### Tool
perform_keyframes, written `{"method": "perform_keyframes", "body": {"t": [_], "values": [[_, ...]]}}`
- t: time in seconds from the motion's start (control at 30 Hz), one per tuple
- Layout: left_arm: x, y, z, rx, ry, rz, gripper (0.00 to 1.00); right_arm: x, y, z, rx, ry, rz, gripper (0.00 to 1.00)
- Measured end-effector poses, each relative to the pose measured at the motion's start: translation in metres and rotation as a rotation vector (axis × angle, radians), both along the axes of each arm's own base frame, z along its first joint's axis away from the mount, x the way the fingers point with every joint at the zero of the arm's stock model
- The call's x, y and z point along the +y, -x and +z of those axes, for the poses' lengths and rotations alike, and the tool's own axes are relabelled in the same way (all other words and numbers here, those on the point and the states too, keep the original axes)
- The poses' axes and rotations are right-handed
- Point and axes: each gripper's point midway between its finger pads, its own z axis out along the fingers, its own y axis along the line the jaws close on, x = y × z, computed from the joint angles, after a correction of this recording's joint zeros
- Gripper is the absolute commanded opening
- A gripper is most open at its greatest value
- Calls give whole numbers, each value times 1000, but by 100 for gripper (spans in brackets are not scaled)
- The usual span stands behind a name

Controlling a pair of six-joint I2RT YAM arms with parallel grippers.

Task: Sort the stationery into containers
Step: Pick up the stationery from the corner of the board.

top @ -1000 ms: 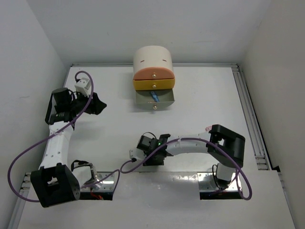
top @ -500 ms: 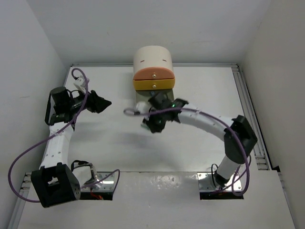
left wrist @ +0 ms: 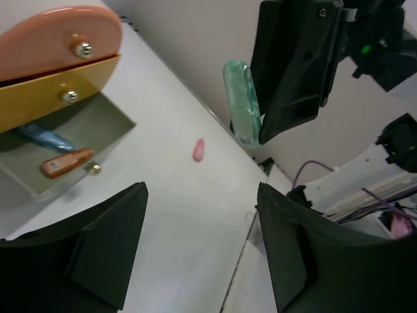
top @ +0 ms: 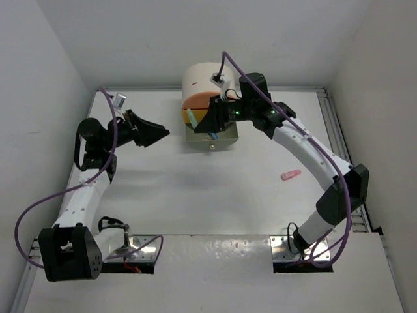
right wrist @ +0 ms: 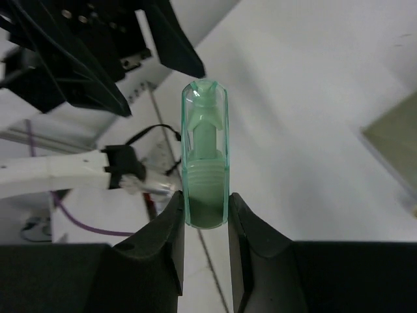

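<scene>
The green capsule needs to be put away in the grey drawer [top: 225, 138], so my left gripper should reach it and grab it by its free rounded end [top: 190, 114].
My right gripper [top: 197, 120] hangs in front of the cream cabinet [top: 207, 77], shut on a green capsule-shaped piece [right wrist: 205, 156] that sticks out past its fingertips [right wrist: 174, 215]. That green piece [left wrist: 242, 101] also shows in the left wrist view, above the table. Under the peach drawer [left wrist: 58, 42] and the orange-yellow drawer [left wrist: 45, 101], a grey drawer [top: 225, 138] stands open with a blue pen [left wrist: 40, 137] and an orange piece [left wrist: 65, 163] inside. A pink piece [top: 290, 175] lies on the table at the right. My left gripper [top: 158, 134] is open and holds nothing, left of the cabinet.
White walls close in the table on three sides, and a metal rail [top: 342, 156] runs along the right edge. The purple cable [top: 39, 208] loops beside the left arm. The left gripper's fingers [right wrist: 98, 59] show beyond the green piece in the right wrist view.
The right arm swung from the table's front up to the cabinet front with the green piece in its jaws. The left gripper reached further right towards the cabinet.
</scene>
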Motion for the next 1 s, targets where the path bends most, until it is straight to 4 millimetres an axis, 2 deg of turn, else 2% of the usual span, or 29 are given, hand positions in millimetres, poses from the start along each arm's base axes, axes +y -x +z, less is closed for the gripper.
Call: {"method": "perform_keyframes", "body": {"t": [0.13, 0.27, 0.4, 0.53, 0.7, 0.97, 1.0], "values": [[-23, 7, 12, 22, 54, -49, 76, 14, 13, 16, 71, -84, 36, 0], [-45, 11, 17, 50, 101, -105, 76, 24, 23, 24, 117, -132, 69, 0], [-56, 10, 21, 68, 141, -137, 75, 31, 28, 25, 151, -159, 96, 0], [-57, 11, 37, 19, 183, -142, 73, 35, 33, 21, 194, -174, 115, 0], [-61, 17, 52, -35, 217, -158, 63, 39, 36, 18, 218, -182, 133, 0], [-65, 15, 44, -9, 222, -160, 40, 40, 37, 22, 218, -198, 146, 0], [-65, 14, 43, -7, 219, -159, 38, 40, 37, 23, 216, -200, 147, 4]]}}
